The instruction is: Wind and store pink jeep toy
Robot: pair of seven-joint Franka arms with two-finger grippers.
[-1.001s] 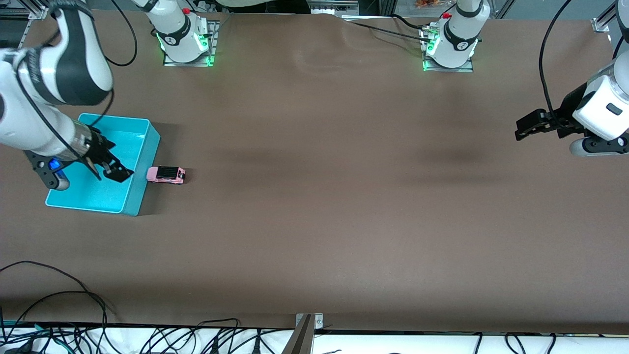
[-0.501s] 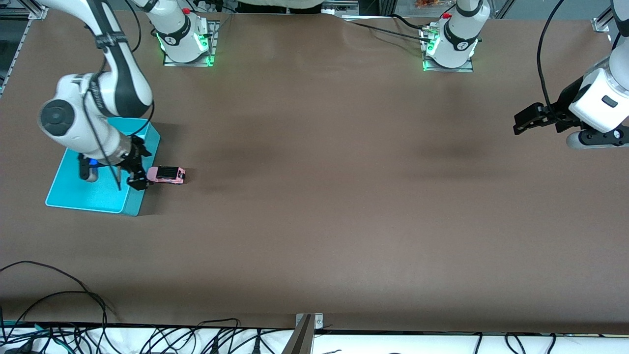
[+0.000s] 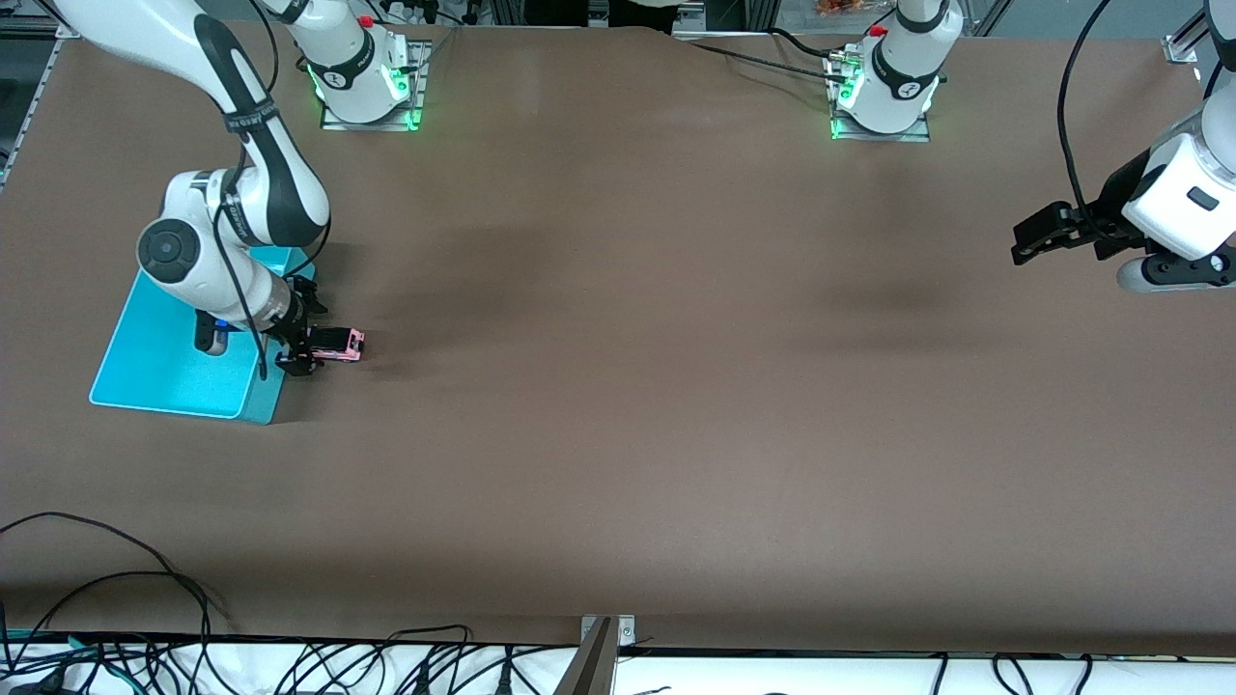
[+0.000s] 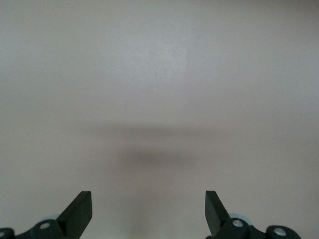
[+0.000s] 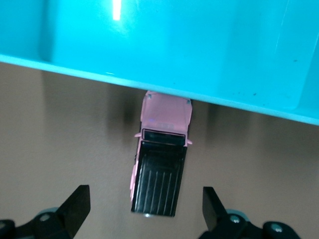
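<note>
The robot's right gripper will next take hold of the pink jeep toy by its black ribbed roof section (image 5: 158, 179) to put the toy away in the turquoise bin (image 5: 164, 45).
The pink jeep toy (image 3: 340, 344) (image 5: 162, 164), light pink with a black ribbed roof, sits on the brown table with one end against the outer wall of the turquoise bin (image 3: 164, 362) (image 5: 174, 45). My right gripper (image 3: 301, 338) (image 5: 145, 199) is down over the jeep's bin end and open. One finger stands on each side of the toy, and neither touches it. My left gripper (image 3: 1027, 241) (image 4: 148, 204) waits in the air over bare table at the left arm's end, open with nothing between its fingers.
The two arm bases (image 3: 365, 82) (image 3: 884, 92) with green lights stand along the table's edge farthest from the front camera. Loose black cables (image 3: 145, 579) and a metal bracket (image 3: 606, 632) lie at the edge nearest the camera.
My right arm swung from over the bin's inside across its wall and came down over the jeep. The jeep has not moved. My left gripper barely shifted.
</note>
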